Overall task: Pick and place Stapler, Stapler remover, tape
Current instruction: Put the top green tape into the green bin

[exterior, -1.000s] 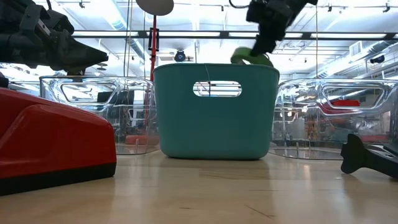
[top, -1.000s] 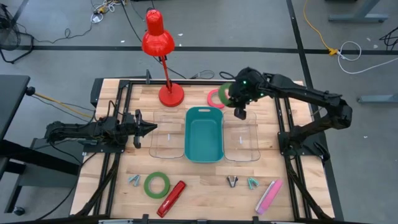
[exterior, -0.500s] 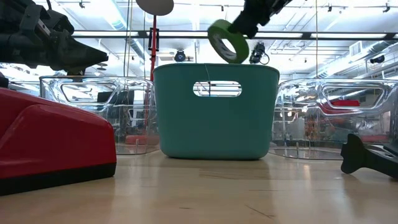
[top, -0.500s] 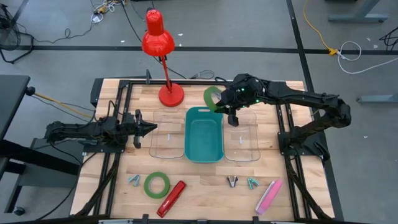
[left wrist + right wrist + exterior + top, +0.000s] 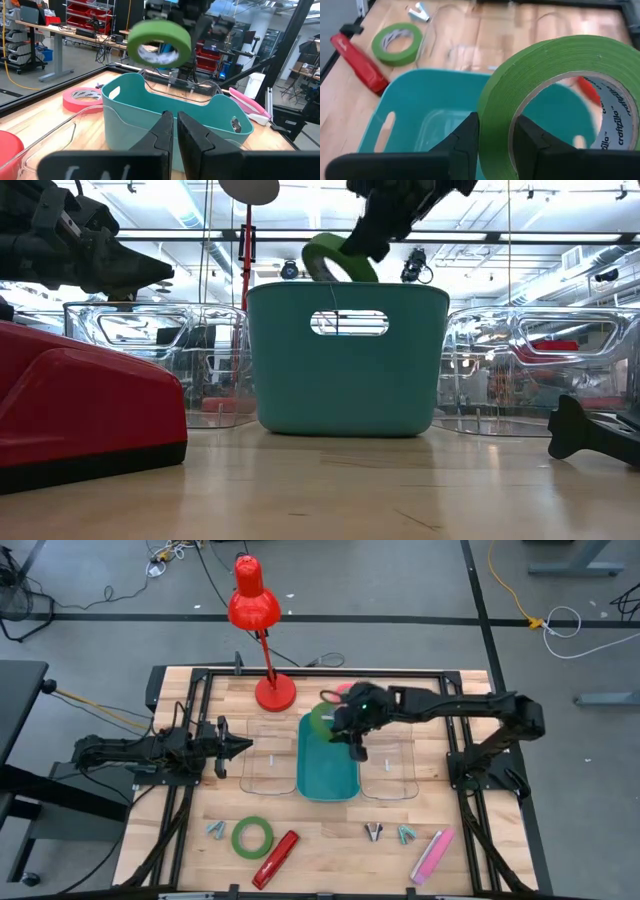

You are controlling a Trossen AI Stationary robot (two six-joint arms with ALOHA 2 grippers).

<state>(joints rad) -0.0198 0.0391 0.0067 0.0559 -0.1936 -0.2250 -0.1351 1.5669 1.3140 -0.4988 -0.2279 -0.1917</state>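
I will keep the green tape roll in my right gripper for now, since its edge overlaps the teal bin's far rim. I should lower it about 4 cm and move it about 4 cm toward the middle of the bin first, then let go.
My right gripper [image 5: 332,724] is shut on a green tape roll [image 5: 320,720] above the far end of the teal bin [image 5: 328,775]. The roll also shows in the low view [image 5: 333,258], the left wrist view [image 5: 159,42] and the right wrist view [image 5: 555,95]. My left gripper [image 5: 238,748] is shut and empty over the table's left side, pointing at the bin. On the table near the front lie a second green tape roll [image 5: 253,837], a red stapler [image 5: 277,858], a pink stapler [image 5: 432,855] and staple removers [image 5: 373,831]. My right gripper pinches the roll's band wall [image 5: 496,131] with one finger [image 5: 465,137] outside the roll and the other [image 5: 532,137] inside its hole. The roll is lifted clear, tilted, just above the teal bin's rim.
Clear containers [image 5: 268,758] [image 5: 392,765] stand on either side of the teal bin. A red desk lamp [image 5: 272,690] stands at the far edge, with a pink tape roll [image 5: 343,690] beside it. More staple removers [image 5: 215,830] [image 5: 405,834] lie near the front.
My right gripper has carried the green tape roll from beside the pink roll at the far edge toward the table's left and near side, to above the teal bin's far end. The roll has stayed lifted clear and has come down a little toward the rim.
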